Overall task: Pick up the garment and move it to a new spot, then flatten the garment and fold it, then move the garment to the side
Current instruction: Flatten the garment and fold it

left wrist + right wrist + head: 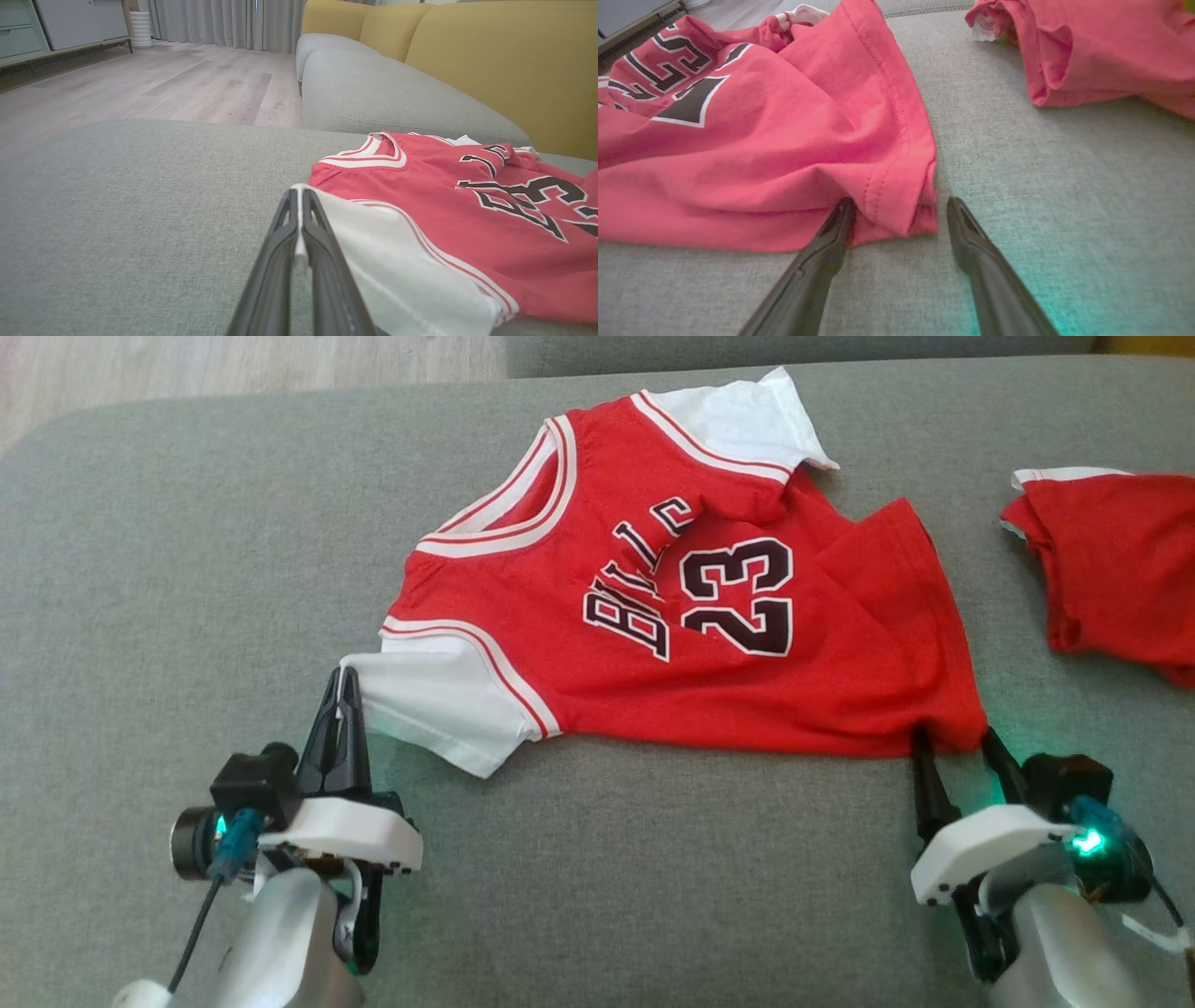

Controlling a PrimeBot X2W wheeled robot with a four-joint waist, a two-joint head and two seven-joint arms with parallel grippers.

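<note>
I should next pinch the jersey by its lower hem corner [953, 730] with my right gripper. That corner bunches up in a fold, while the jersey's red body [695, 700] lies slack.
The garment [738, 644] is a red basketball jersey with white sleeves and a black "23", lying rumpled on the grey couch cushion [187, 569]. My left gripper [343, 686] is shut on the edge of its near white sleeve [373, 252], the cloth pinched between the fingertips [299, 200]. My right gripper [952, 737] stands open at the jersey's lower hem corner [901, 205], one finger on each side of the corner, with the jaws wide apart. The jersey [738, 154] spreads to the left in the right wrist view.
A second red garment [1111, 569] lies bunched at the cushion's right edge, also seen up close [1087, 51]. Yellow couch backs [490, 60] rise behind another grey seat. Wooden floor [140, 79] lies beyond the cushion's far edge.
</note>
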